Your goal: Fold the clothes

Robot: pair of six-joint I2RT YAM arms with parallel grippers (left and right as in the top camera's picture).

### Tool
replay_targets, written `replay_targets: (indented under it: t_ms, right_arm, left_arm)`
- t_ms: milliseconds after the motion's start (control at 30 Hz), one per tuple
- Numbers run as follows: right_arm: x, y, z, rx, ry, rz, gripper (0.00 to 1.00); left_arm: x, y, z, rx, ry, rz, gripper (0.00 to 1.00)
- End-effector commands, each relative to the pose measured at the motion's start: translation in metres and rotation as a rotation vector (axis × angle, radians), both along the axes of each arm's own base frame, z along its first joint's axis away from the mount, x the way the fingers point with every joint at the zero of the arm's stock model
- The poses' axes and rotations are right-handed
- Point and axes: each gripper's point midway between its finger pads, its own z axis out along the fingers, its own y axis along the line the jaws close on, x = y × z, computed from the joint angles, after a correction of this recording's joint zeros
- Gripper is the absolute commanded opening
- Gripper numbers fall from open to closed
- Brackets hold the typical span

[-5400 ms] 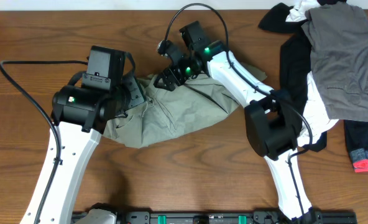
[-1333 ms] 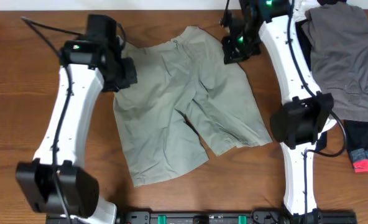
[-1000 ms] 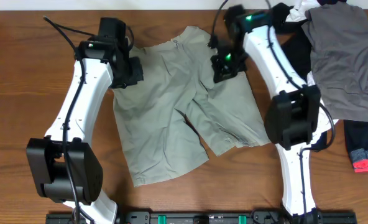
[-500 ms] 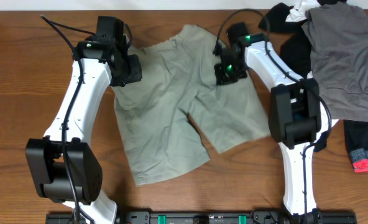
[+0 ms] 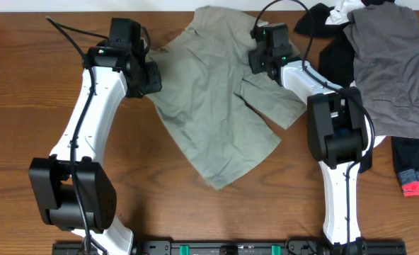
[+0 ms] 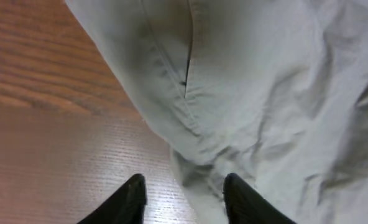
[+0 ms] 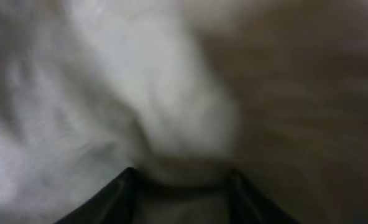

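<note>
I should next take hold of the outer edge (image 5: 166,115) of the pale khaki shorts (image 5: 216,106) with my left gripper, so the leg stays free to straighten and fold.
The pale khaki shorts (image 5: 216,106) lie slanted on the wooden table, waist towards the top centre, one leg reaching down to the lower middle. My left gripper (image 5: 147,79) sits at the shorts' left edge. In the left wrist view it (image 6: 184,196) is open, with bare wood and the cloth's edge (image 6: 265,81) between the fingers. My right gripper (image 5: 260,62) is on the shorts' upper right part. In the blurred right wrist view it (image 7: 179,186) has a bunch of the cloth (image 7: 109,93) between its fingers.
A pile of other clothes lies at the right: a charcoal-grey garment (image 5: 390,64), a black one (image 5: 333,64), something white (image 5: 362,131) and a dark item with a red band (image 5: 418,177). Bare wood (image 5: 25,106) shows at the left.
The shorts have swung round and shifted up and right, one leg now bunched under the right arm. The right gripper moved down and across to the right. The left arm moved down and towards the back.
</note>
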Motion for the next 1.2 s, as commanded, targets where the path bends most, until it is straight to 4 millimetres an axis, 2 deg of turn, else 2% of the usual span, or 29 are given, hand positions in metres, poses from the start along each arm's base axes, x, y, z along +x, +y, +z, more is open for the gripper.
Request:
replay_targets:
  t_ms: [0,100,133,267,333,433,533,600,633,700,833,900,933,1000,1067,1167]
  right_arm:
    - [0.01,-0.022,0.007,-0.048,0.022,-0.059,0.67]
    - [-0.003,-0.005,0.047,0.017,0.144,0.011,0.96]
    - [-0.01,0.001,0.062,0.038,0.181,0.034,0.99]
    - [-0.05,0.026,0.114,0.132,0.329,0.13,0.99]
    - [-0.069,0.036,0.129,0.151,0.383,0.162,0.99]
    - [-0.098,0.053,0.142,0.146,0.455,0.228,0.99]
    - [-0.124,0.068,0.141,0.13,0.531,0.271,0.99]
    - [-0.142,0.079,0.138,0.109,0.579,0.303,0.95]
    - [-0.148,0.083,0.137,0.095,0.594,0.319,0.89]
    - [-0.158,0.091,0.137,0.058,0.603,0.344,0.82]
    - [-0.164,0.091,0.145,-0.01,0.577,0.338,0.82]
    - [-0.169,0.091,0.152,-0.005,0.578,0.329,0.82]
    - [-0.17,0.09,0.154,-0.002,0.582,0.322,0.82]
    - [-0.174,0.088,0.159,0.001,0.589,0.31,0.82]
    - [-0.175,0.085,0.16,0.002,0.596,0.301,0.82]
    - [-0.173,0.076,0.159,-0.003,0.608,0.243,0.82]
  left_arm:
    - [0.006,0.007,-0.002,0.03,-0.014,0.013,0.53]
    - [0.019,0.023,0.003,0.121,-0.074,0.042,0.74]
    - [0.025,0.03,0.007,0.16,-0.104,0.03,0.77]
    - [0.053,0.049,0.02,0.241,-0.226,-0.033,0.83]
    - [0.07,0.061,0.024,0.266,-0.285,-0.041,0.85]
    - [0.093,0.076,0.018,0.27,-0.346,-0.074,0.87]
    - [0.113,0.085,-0.001,0.222,-0.386,-0.118,0.87]
    - [0.126,0.093,-0.018,0.191,-0.406,-0.119,0.87]
    - [0.132,0.095,-0.026,0.177,-0.415,-0.119,0.87]
    - [0.142,0.1,-0.044,0.147,-0.428,-0.122,0.86]
    - [0.152,0.099,-0.073,0.126,-0.43,-0.131,0.85]
    - [0.152,0.095,-0.086,0.118,-0.411,-0.14,0.8]
    - [0.151,0.092,-0.091,0.115,-0.398,-0.143,0.73]
    - [0.147,0.09,-0.1,0.106,-0.368,-0.143,0.36]
    - [0.141,0.091,-0.105,0.095,-0.333,-0.114,0.09]
    - [0.126,0.107,-0.105,0.091,-0.263,-0.005,0.06]
